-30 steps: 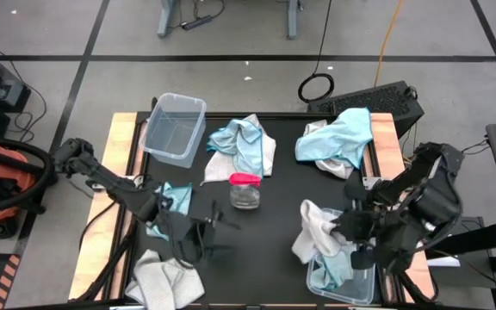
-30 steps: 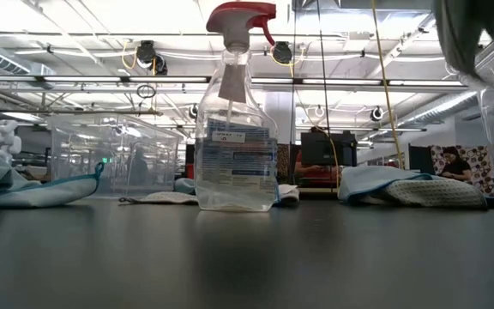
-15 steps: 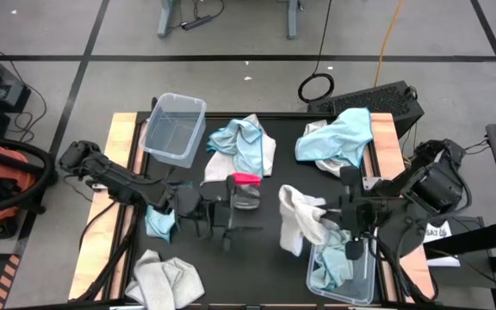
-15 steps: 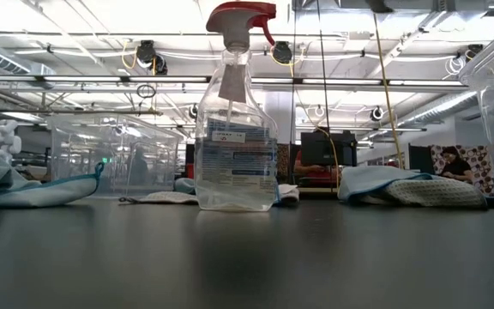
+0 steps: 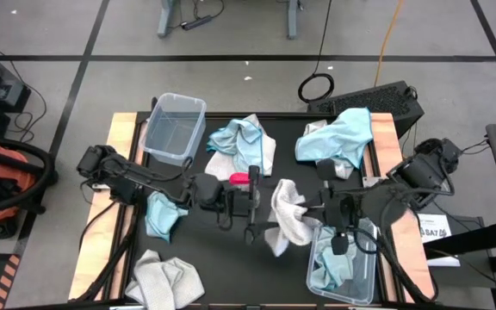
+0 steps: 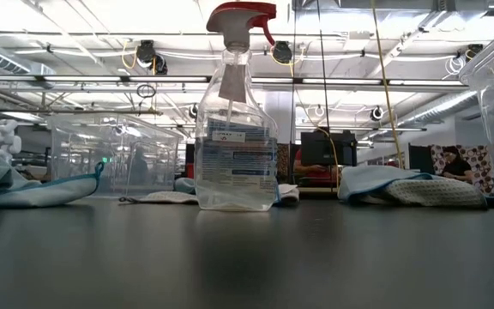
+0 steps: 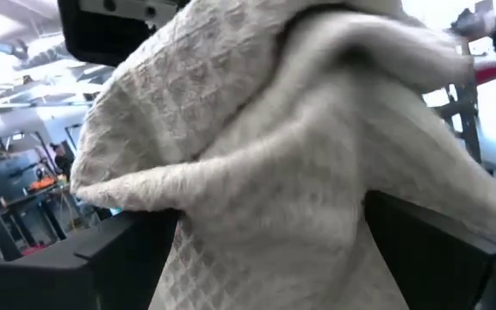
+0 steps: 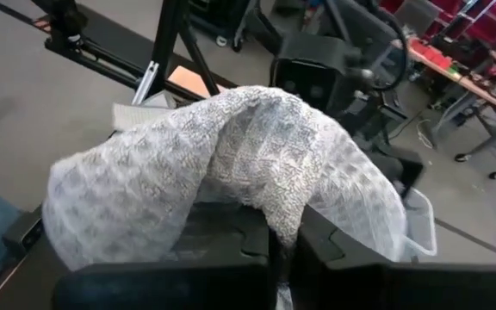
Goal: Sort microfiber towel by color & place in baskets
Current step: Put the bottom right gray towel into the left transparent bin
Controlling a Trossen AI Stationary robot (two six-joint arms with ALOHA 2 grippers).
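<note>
I should next grab the pale grey-white towel by its hanging fold (image 5: 281,231) with my left gripper, to sort it into the bare clear basket.
A pale grey-white towel (image 5: 287,215) hangs in the air over the table's middle, between my two grippers. My right gripper (image 5: 319,207) is shut on it from the right. My left gripper (image 5: 261,226) is open at its left side, and the cloth (image 7: 257,172) fills the gap between the fingers. The near-right basket (image 5: 364,275) holds a light blue towel (image 5: 330,267). The far-left basket (image 5: 175,127) holds nothing. More towels lie on the table: a blue and white heap (image 5: 244,145), a blue one (image 5: 338,138), another blue one (image 5: 164,215) and a white one (image 5: 166,280). My left gripper has its open fingers (image 7: 119,250) on either side of the towel's hanging part; I cannot tell whether they touch it. My right gripper pinches a bunched fold of the towel (image 8: 265,202) between its two fingers, coming level from the table's right side. The cloth drapes over the fingers (image 8: 334,250), lifted clear and slack.
A clear spray bottle with a red top (image 5: 244,182) stands just beyond the left gripper, at the table's middle (image 6: 234,129). A large black box with a mesh face (image 5: 373,102) lies past the far right corner. The black table top (image 5: 222,267) shows bare between the near towels and the near-right basket.
My right gripper has carried the white towel from over the near-right basket toward the table's middle, and the towel now hangs clear of the basket. My left gripper has swung from the near left toward the right, up to the towel.
</note>
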